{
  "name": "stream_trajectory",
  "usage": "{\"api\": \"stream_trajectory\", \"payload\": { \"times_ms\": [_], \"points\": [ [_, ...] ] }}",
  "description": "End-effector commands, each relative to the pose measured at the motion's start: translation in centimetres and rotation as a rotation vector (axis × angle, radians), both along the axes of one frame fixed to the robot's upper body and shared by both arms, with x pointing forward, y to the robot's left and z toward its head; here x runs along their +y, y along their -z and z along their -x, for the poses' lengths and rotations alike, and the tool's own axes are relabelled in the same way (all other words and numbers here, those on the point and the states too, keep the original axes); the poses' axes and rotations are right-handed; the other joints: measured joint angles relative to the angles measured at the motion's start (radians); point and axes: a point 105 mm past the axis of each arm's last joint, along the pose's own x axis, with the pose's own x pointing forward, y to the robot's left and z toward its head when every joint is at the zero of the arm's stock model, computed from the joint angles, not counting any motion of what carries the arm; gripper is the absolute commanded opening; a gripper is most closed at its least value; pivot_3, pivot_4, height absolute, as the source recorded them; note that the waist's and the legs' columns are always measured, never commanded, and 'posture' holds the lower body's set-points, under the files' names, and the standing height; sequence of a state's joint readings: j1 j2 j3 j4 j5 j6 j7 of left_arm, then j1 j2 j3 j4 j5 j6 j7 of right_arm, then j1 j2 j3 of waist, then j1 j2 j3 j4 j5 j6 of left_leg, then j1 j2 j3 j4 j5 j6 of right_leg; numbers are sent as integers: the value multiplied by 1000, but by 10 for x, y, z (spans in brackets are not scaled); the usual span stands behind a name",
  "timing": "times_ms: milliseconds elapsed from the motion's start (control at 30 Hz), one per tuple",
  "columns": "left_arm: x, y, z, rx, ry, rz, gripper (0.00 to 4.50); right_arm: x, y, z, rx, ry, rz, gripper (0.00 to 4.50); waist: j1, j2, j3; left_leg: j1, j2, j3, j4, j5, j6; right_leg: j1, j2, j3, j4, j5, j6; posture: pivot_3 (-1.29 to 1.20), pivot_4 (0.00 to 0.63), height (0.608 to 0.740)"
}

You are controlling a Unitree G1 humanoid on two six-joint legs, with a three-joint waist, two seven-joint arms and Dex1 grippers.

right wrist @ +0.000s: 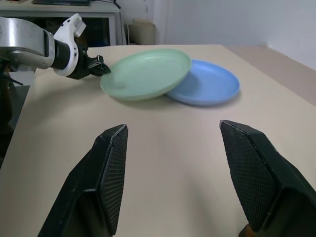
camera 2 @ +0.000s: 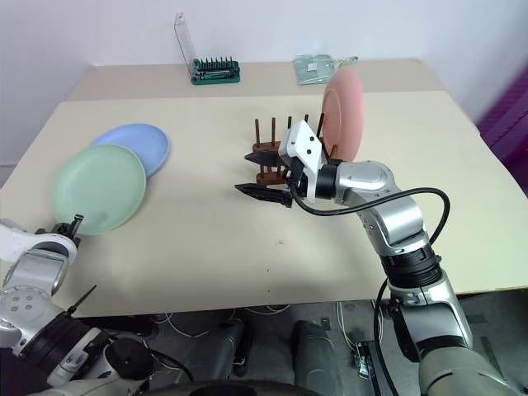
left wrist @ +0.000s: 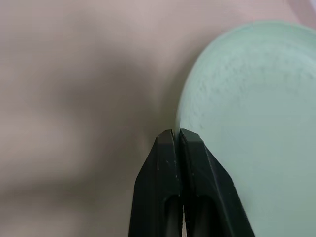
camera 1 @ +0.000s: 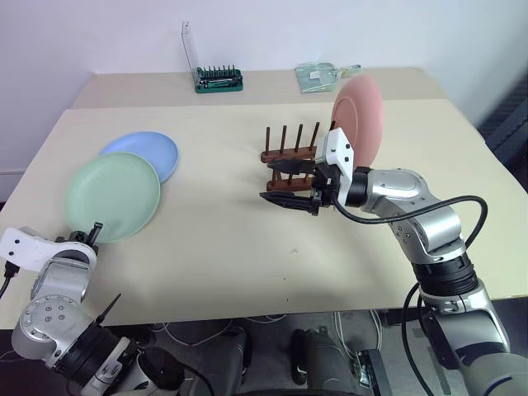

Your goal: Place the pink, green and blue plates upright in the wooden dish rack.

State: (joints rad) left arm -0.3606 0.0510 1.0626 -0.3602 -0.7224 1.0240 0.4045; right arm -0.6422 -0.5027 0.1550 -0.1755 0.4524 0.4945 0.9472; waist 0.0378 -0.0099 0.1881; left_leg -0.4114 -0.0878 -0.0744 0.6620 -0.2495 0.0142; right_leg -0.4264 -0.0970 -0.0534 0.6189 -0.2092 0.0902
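The green plate spreads much wider than my right gripper opens, so I should next grab the plate by its thin rim (camera 1: 158, 196) (right wrist: 143, 98).
The pink plate (camera 1: 359, 115) stands upright at the right end of the wooden dish rack (camera 1: 289, 150). My right gripper (camera 1: 276, 180) hovers over the near side of the rack, pointing left, open and empty. Its arm hides part of the rack. The green plate (camera 1: 113, 195) lies at the table's left, its far edge resting on the blue plate (camera 1: 148, 151). My left gripper (left wrist: 176, 132) is shut on the green plate's near rim, with the rim pinched between the fingers (left wrist: 163, 168). In the right wrist view the same gripper (right wrist: 100, 65) touches that rim.
A green tool-bit holder (camera 1: 218, 79) with a clear lid and a clear packet (camera 1: 318, 76) sit on the back table. The table's front edge (camera 1: 247, 307) runs close to my left gripper. Bare tabletop lies between the plates and the rack.
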Motion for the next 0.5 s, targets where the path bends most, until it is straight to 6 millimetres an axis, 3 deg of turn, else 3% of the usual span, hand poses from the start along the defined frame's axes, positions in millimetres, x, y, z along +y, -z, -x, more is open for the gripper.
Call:
{"api": "stream_trajectory", "payload": {
  "times_ms": [33,133,233,267,367,500],
  "points": [
    [-1,-29,-3,-146,-19,-53,41,1,-12,7,-60,-16,-13,3015,2,0,0,0,0,0,0,0,0,0,0,0,0,0,0,0,150,740],
    [-8,-59,-7,-278,22,-130,41,3,-10,11,-4,-57,-13,3015,1,-1,0,0,0,0,0,0,0,0,0,0,-1,0,-1,0,150,740],
    [-24,-89,-15,-371,96,-233,0,7,-15,11,-45,-65,-5,4270,1,-1,1,0,0,0,0,0,0,1,0,0,-2,0,-1,0,150,740],
    [-31,-99,-18,-391,124,-266,0,9,-19,10,-93,-60,3,4449,1,-1,1,0,0,0,0,0,0,1,0,0,-2,0,-1,0,150,740],
    [-47,-118,-29,-416,197,-350,0,16,-27,6,-234,-46,33,4449,0,-1,1,0,0,0,0,0,0,0,0,0,-1,0,-1,0,150,740],
    [-85,-143,-51,-437,321,-440,0,35,-39,-1,-493,-18,89,4449,0,-1,1,0,0,0,0,1,-1,0,1,0,-1,1,-1,0,150,740]
  ]
}}
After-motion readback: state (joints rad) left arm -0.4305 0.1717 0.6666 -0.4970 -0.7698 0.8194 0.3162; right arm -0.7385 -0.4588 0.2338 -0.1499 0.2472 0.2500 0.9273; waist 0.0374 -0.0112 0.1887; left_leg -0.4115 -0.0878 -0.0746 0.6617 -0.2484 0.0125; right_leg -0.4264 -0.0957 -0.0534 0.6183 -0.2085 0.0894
